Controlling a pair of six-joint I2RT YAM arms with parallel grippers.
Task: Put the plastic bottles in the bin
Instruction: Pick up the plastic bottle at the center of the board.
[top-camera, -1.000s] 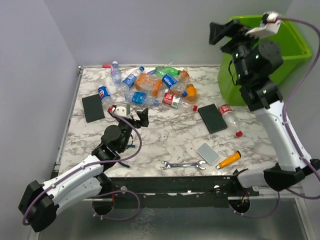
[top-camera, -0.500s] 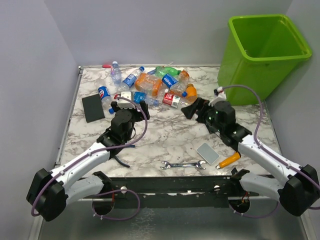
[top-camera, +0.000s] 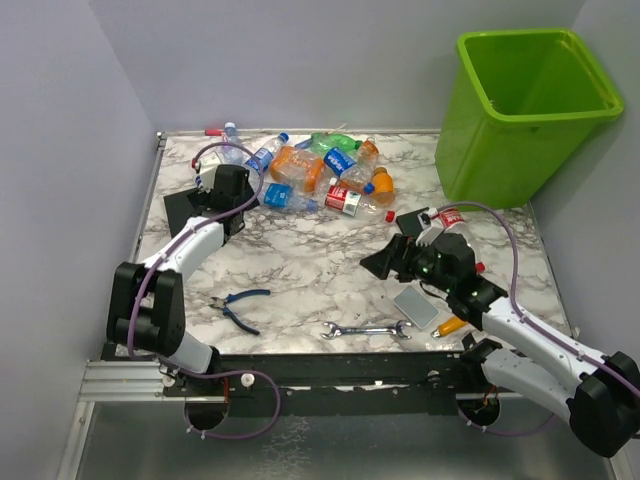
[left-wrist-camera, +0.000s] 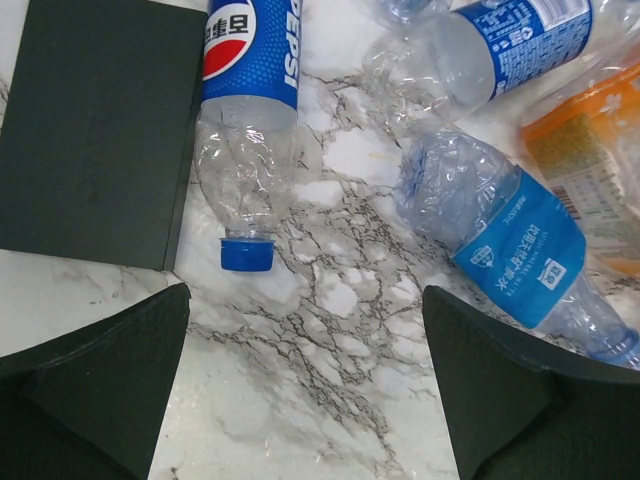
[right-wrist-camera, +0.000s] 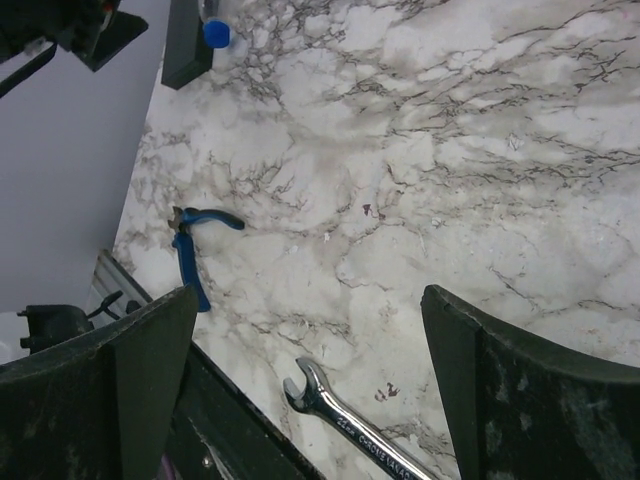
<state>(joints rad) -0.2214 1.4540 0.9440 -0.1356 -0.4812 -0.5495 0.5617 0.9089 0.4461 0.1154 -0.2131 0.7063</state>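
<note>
I should grab the Pepsi bottle by its blue cap (left-wrist-camera: 247, 254) with my left gripper. That leaves its labelled body free for my right gripper.
Several plastic bottles (top-camera: 320, 170), clear, orange and green, lie heaped at the table's back middle. One red-labelled bottle (top-camera: 455, 222) lies apart at the right. The lime-green bin (top-camera: 530, 100) stands at the back right. My left gripper (top-camera: 222, 205) is open and empty above the heap's left end. In the left wrist view the left gripper (left-wrist-camera: 305, 400) has a Pepsi bottle (left-wrist-camera: 245, 120) with a blue cap just ahead of it, and a clear blue-labelled bottle (left-wrist-camera: 510, 240) at the right. My right gripper (top-camera: 385, 258) is open and empty over bare marble (right-wrist-camera: 310, 390).
A black slab (top-camera: 185, 212) lies left of the left gripper, and shows in the left wrist view (left-wrist-camera: 90, 130). Blue pliers (top-camera: 235, 305), a wrench (top-camera: 365, 330), a grey slab (top-camera: 415, 307) and an orange screwdriver (top-camera: 458, 320) lie near the front edge. Another black slab (top-camera: 412, 218) sits behind the right arm.
The right arm came down from the bin to the table and then drew nearer the front. The left gripper moved back and left to the Pepsi bottle, uncovering the pliers.
</note>
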